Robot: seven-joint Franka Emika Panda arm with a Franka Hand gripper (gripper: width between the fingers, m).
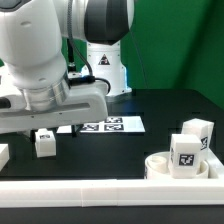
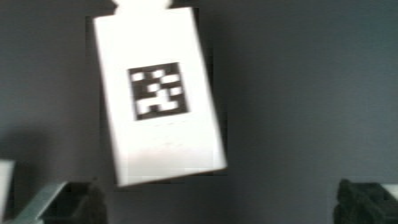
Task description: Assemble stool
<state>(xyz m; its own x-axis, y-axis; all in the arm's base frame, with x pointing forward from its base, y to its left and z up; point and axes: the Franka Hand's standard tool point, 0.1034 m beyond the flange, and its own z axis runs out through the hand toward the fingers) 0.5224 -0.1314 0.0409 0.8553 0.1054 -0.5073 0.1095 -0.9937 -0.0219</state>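
My gripper needs to move toward the white leg's near end point(image 2: 173, 165) before it closes on the leg, because my fingers stop short of the leg's near end in the wrist view.
A white stool leg point(image 1: 44, 143) with a black-and-white tag lies on the dark table, just below my gripper point(image 1: 57, 128). In the wrist view the leg point(image 2: 160, 100) is long and slightly tilted. It lies ahead of my gripper point(image 2: 214, 205), not between the fingertips. The jaws are wide open and empty, one dark finger point(image 2: 63, 205) at each side. The round white seat point(image 1: 160, 166) stands at the exterior view's right. A tagged leg point(image 1: 187, 150) stands upright at it, with another leg point(image 1: 197, 130) behind.
The marker board point(image 1: 112, 125) lies behind the gripper, near the robot base. A long white border rail point(image 1: 100, 196) runs along the front edge. Another white piece point(image 1: 3, 155) shows at the exterior view's left edge.
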